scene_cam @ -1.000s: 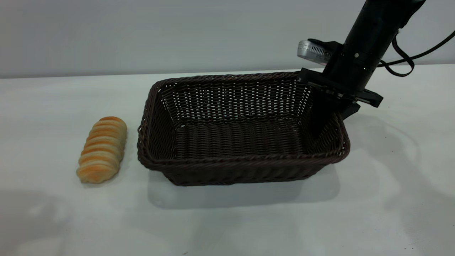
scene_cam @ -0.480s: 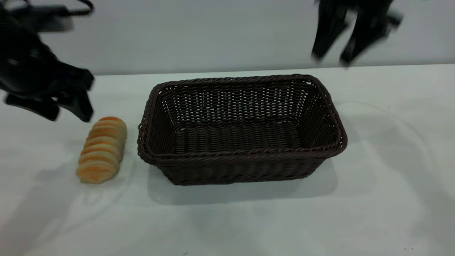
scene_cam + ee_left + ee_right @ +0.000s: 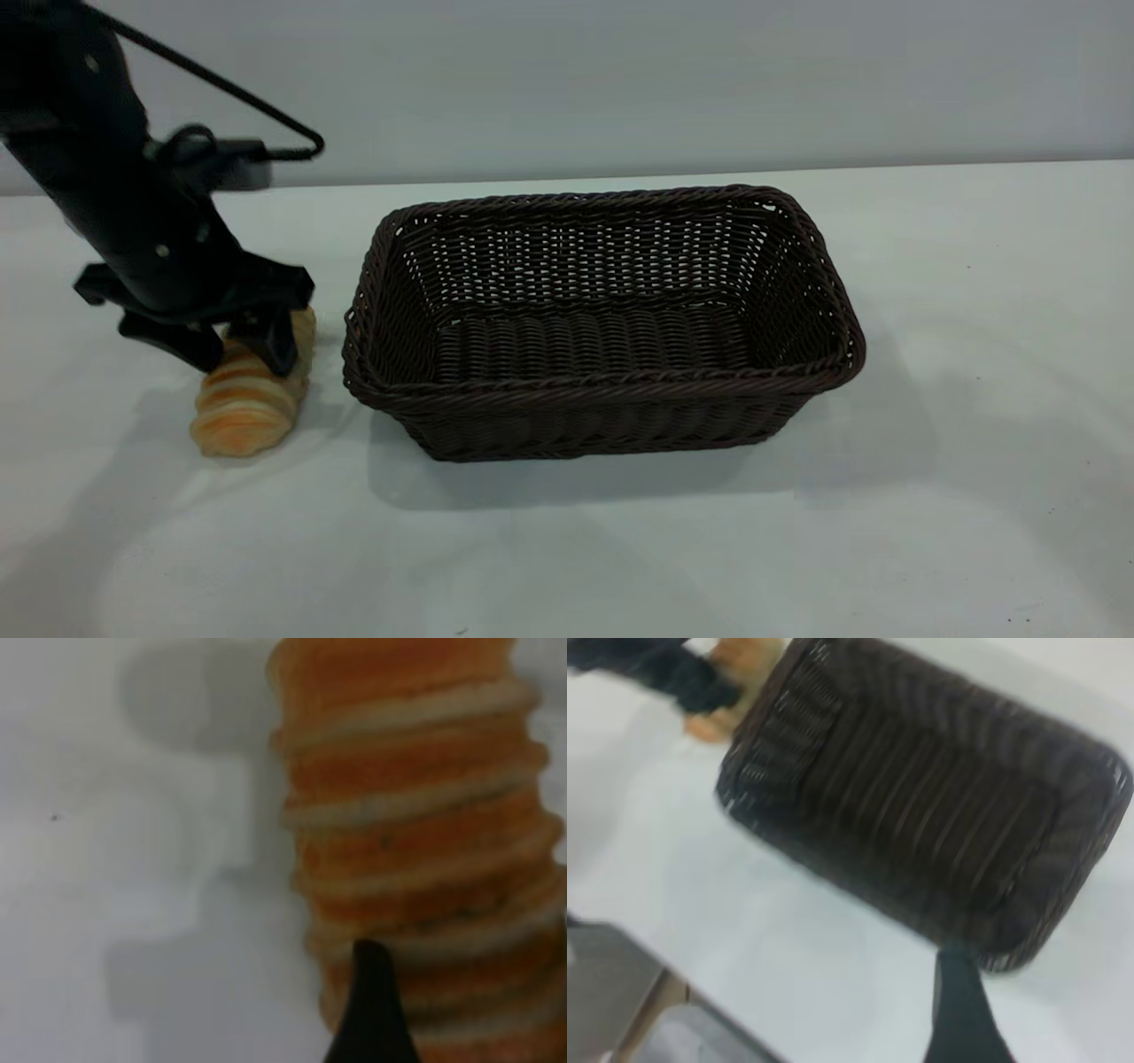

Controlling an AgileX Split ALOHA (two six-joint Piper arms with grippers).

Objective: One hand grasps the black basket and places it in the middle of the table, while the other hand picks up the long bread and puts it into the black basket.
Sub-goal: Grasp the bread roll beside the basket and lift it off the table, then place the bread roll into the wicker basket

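Observation:
My left gripper is to grab the long bread next by its ridged middle (image 3: 259, 365), so that it can put the bread into the black basket (image 3: 611, 383).
The black basket (image 3: 611, 383) stands upright and empty in the middle of the table (image 3: 974, 354). The long bread (image 3: 237, 415) lies on the table just left of it, apart from it. My left gripper (image 3: 241, 353) is down over the far half of the bread, open, with one finger on each side of the loaf. In the left wrist view the bread (image 3: 416, 815) fills the right half of the picture, with one dark finger (image 3: 372, 1014) in front of it. My right gripper is out of the exterior view. Its wrist view looks down on the basket (image 3: 921, 815) from high up, and one finger (image 3: 961, 1019) shows with bare table beside it.
The tabletop is plain pale grey, with a grey wall behind it. In the right wrist view the table's edge and a grey floor (image 3: 611, 992) show in the lower left corner, and the left arm (image 3: 664, 669) shows over the bread (image 3: 709, 725).
My right gripper let go of the basket's right end, rose and left the exterior view. My left arm came in from the left and dropped onto the bread.

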